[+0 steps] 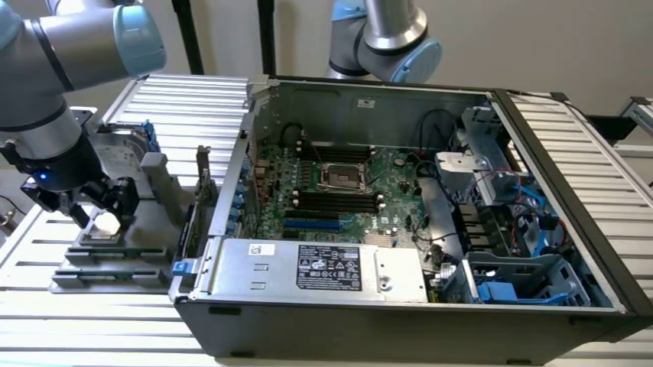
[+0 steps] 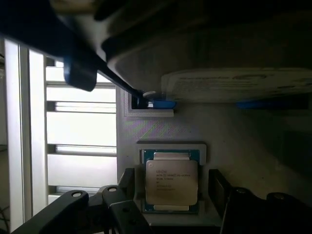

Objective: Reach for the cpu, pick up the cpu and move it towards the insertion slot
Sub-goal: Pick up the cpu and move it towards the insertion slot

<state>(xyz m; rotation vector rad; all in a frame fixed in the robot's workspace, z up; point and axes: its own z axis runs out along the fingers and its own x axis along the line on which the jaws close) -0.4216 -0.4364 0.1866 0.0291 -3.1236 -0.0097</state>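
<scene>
The end of the cpu (image 1: pixel 103 224) is wrapped by the raised side of the holder, so my gripper will pick up the cpu by its exposed side edges next.
The cpu (image 1: pixel 103 224), a small square chip with a silver top plate, lies flat in a pocket of a grey holder (image 1: pixel 112 264) at the exterior view's left, outside the computer case. My gripper (image 1: pixel 100 220) hangs right over it, open. In the wrist view the cpu (image 2: pixel 171 181) sits between the two dark fingers (image 2: pixel 127 181), which stand on either side with a small gap to each edge. The insertion slot (image 1: pixel 342 177), a square socket with a shiny frame and dark centre, is on the motherboard inside the case, well off towards the exterior view's right.
The open computer case (image 1: pixel 571 176) lies on a slatted metal table (image 1: pixel 61 336), with a silver power supply (image 1: pixel 316 267) at its front. A large silver drive with blue brackets (image 2: pixel 234 85) stands in the holder beside the cpu. My arm's own base and shoulder rise behind the case.
</scene>
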